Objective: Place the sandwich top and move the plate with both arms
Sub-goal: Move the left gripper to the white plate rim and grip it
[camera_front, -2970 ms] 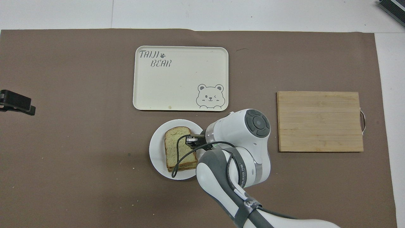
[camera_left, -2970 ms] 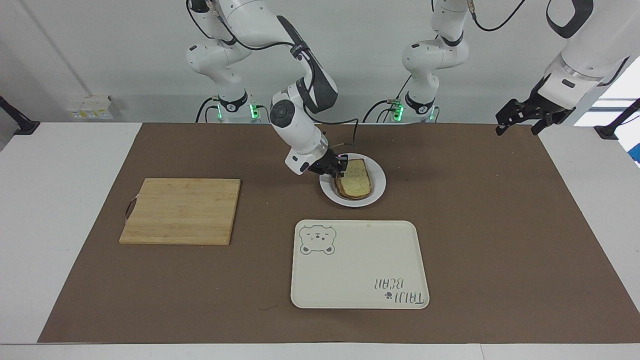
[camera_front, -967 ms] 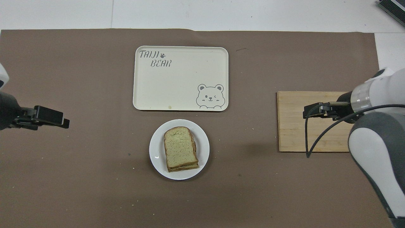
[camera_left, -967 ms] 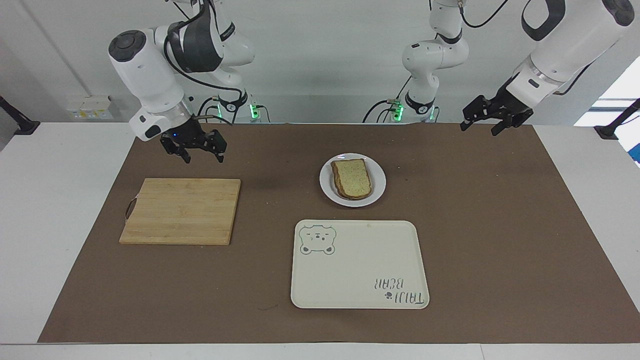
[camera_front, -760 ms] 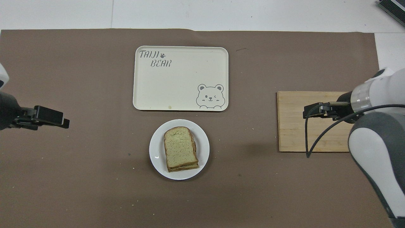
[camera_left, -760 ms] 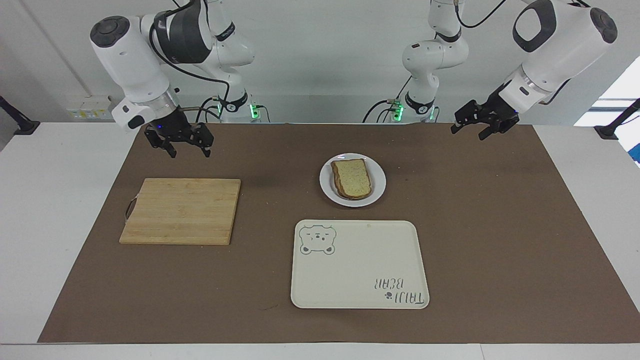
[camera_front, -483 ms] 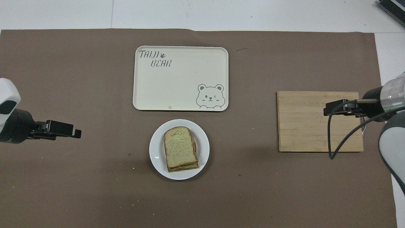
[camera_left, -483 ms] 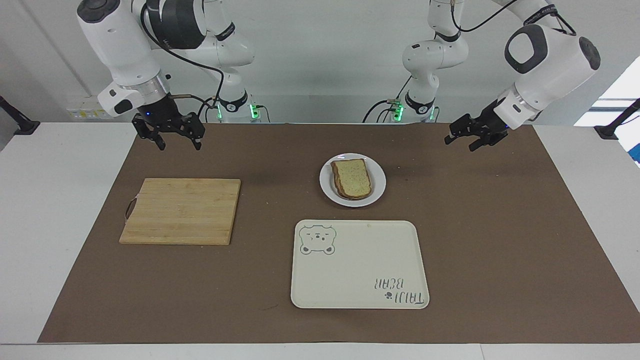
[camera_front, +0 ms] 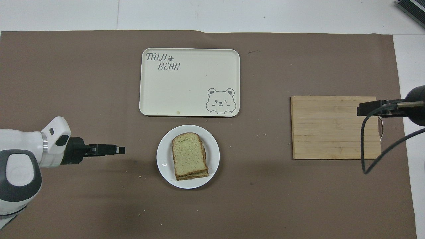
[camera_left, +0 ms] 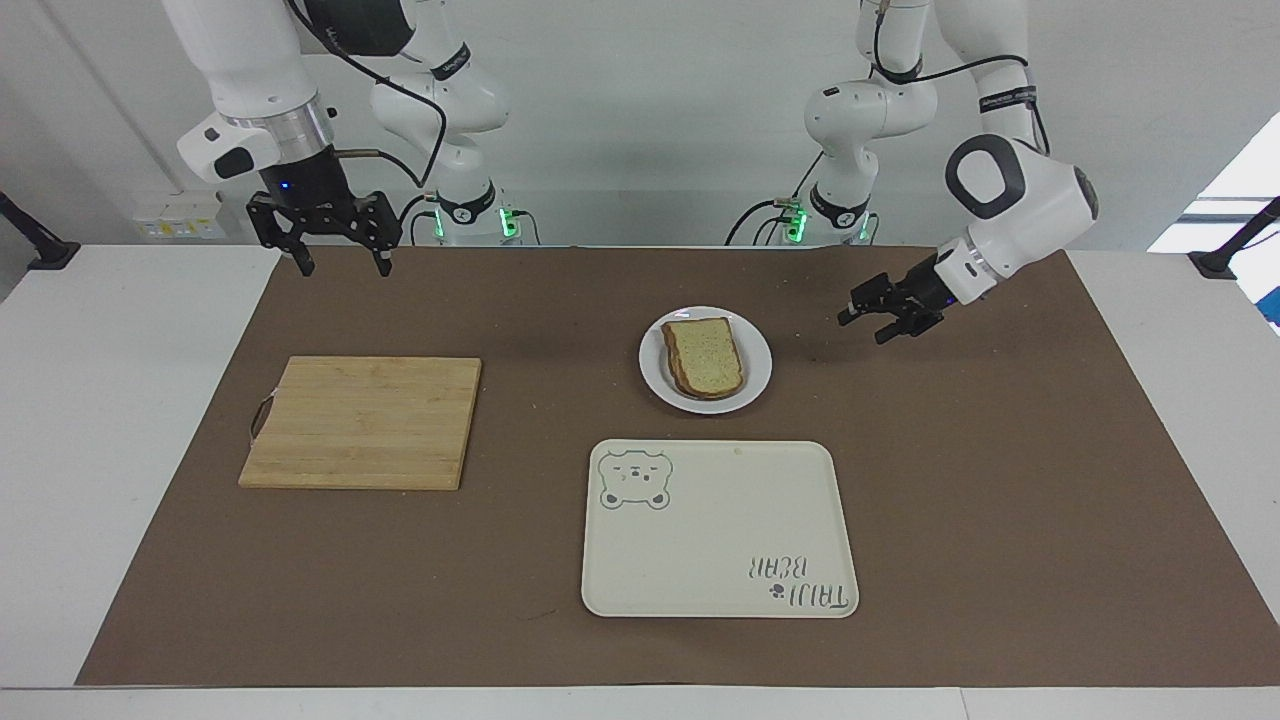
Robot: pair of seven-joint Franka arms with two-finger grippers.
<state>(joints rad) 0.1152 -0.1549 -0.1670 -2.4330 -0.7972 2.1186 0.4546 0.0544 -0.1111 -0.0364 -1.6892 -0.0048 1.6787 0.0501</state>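
The left gripper needs to grab the plate by its bare outer rim (camera_front: 160,154). The stacked sandwich (camera_front: 189,156) covers the plate's middle, so only the plate's rim has room for fingers.
The sandwich top (camera_left: 707,357) (camera_front: 188,156), a tan slice with brown crust, lies flat on another slice on the round white plate (camera_left: 655,372) (camera_front: 163,160) in the middle of the brown mat. My left gripper (camera_left: 865,328) (camera_front: 120,150) is open and empty. It hangs low over the mat beside the plate, toward the left arm's end, pointing at the plate and a short gap away from its rim. My right gripper (camera_left: 341,266) (camera_front: 362,109) is open and empty, raised high over the handle end of the cutting board.
A cream bear-print tray (camera_left: 720,530) (camera_front: 189,83) lies empty, farther from the robots than the plate. A bamboo cutting board (camera_left: 360,420) (camera_front: 332,127) lies toward the right arm's end. My two arms' white bases (camera_left: 860,110) with green lights stand at the robots' edge.
The right gripper, at the bread three seconds ago, has let go and pulled back up toward its own end. The left gripper has come down and moved in toward the plate.
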